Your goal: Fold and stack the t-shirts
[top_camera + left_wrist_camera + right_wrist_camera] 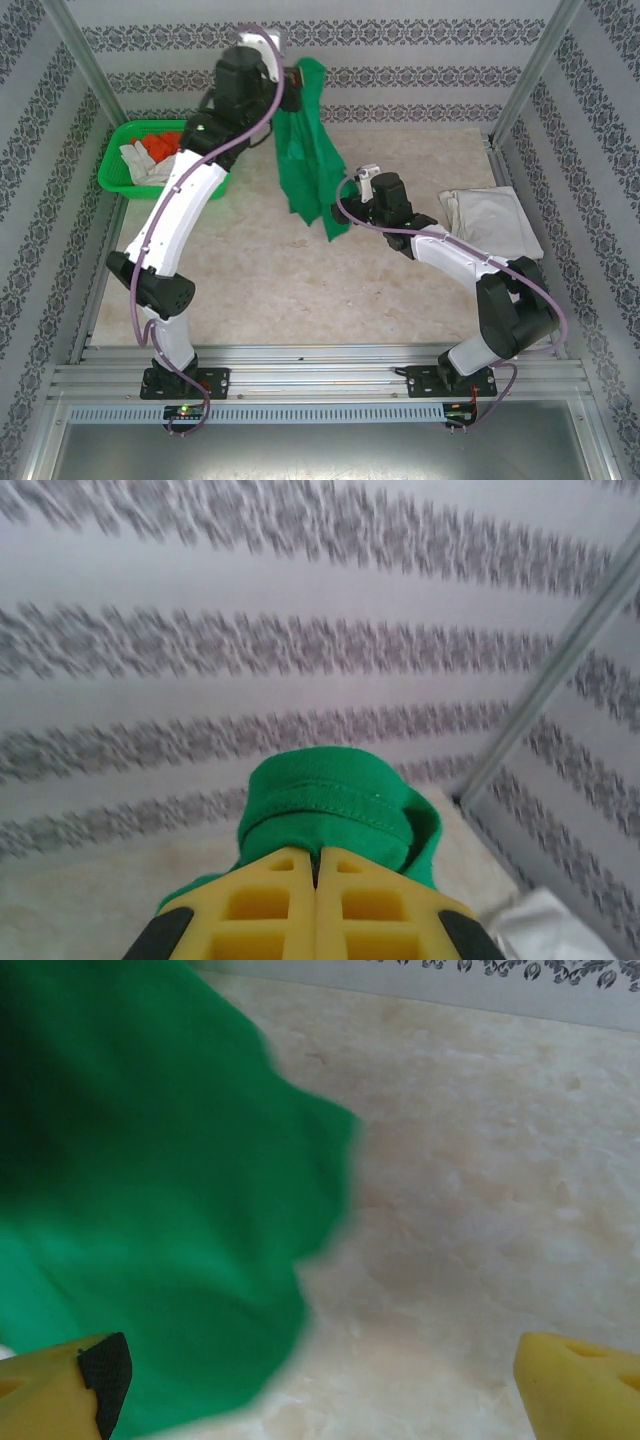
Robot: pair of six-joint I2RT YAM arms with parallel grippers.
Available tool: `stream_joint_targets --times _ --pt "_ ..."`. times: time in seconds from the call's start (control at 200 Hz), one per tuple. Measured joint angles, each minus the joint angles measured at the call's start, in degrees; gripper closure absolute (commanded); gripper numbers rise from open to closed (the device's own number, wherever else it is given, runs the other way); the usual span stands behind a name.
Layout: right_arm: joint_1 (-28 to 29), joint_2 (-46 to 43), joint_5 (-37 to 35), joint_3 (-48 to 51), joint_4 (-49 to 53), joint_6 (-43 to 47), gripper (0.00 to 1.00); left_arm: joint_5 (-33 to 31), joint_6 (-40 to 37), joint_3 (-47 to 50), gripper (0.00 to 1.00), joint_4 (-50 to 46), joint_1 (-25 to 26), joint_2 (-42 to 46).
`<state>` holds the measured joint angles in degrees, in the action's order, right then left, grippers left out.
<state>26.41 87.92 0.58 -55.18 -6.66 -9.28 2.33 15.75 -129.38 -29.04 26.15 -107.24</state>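
Next, my right gripper will grab the dark green t-shirt (310,150) by a corner once it's down on the table. Then I stretch it out and lay it for folding.
A dark green t-shirt (310,150) hangs in the air over the back of the table, its lower end at about my right gripper's height. My left gripper (293,88) is raised high and shut on the shirt's top; in the left wrist view the yellow fingers (280,900) press together on a hemmed fold of the green t-shirt (330,800). My right gripper (343,210) stands open beside the hanging bottom edge. In the right wrist view the green t-shirt (150,1210) fills the left side, near the left fingertip of that gripper (330,1380), which grips nothing. A folded off-white t-shirt (490,222) lies at the right.
A bright green mesh basket (118,180) stands at the back left with an off-white t-shirt (140,160) and an orange t-shirt (162,146) inside. Patterned walls and metal posts (530,70) close in the table. Bare tabletop (280,280) lies in front of the hanging shirt.
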Motion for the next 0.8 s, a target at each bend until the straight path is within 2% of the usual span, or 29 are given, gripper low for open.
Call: stream_joint_targets --times 0.095,0.115,0.14,0.215,0.265,0.3,0.36,0.515,0.65,0.799 --pt "-0.4 0.0 -1.2 1.4 -0.9 -1.6 0.02 1.9 2.0 10.9 1.0 2.9 0.1 0.2" --pt "-0.5 0.0 -1.4 1.7 -1.0 -2.0 0.02 2.2 2.5 13.9 0.96 4.0 0.1 0.3" --pt "-0.8 0.0 -1.7 2.3 -1.1 -2.7 0.02 2.4 3.2 17.5 0.86 5.2 0.0 0.5" --pt "-1.7 -0.2 -2.5 3.6 -1.2 -4.1 0.02 3.3 5.6 29.6 0.47 8.9 0.0 1.5" --pt "-2.4 -0.5 -2.8 4.3 -1.2 -4.7 0.02 3.7 7.2 37.5 0.24 10.6 0.0 2.7" --pt "-2.6 -0.7 -2.9 4.6 -1.2 -5.1 0.02 3.7 8.3 42.8 0.13 11.5 0.0 3.8" --pt "-3.0 -1.1 -2.8 4.6 -1.1 -5.5 0.02 3.6 9.7 50.2 0.01 12.3 0.0 6.1" --pt "-2.5 -0.9 -0.9 3.6 -0.2 -5.5 0.02 -0.4 13.2 65.8 0.0 15.1 -0.1 17.2" --pt "-1.2 3.1 0.0 -0.3 1.9 -7.1 0.02 -4.2 19.2 74.8 0.0 18.0 -2.1 26.9" --pt "-1.0 7.1 0.1 -1.8 5.9 -12.5 0.02 -5.1 25.6 77.3 0.0 17.7 -5.8 26.2"
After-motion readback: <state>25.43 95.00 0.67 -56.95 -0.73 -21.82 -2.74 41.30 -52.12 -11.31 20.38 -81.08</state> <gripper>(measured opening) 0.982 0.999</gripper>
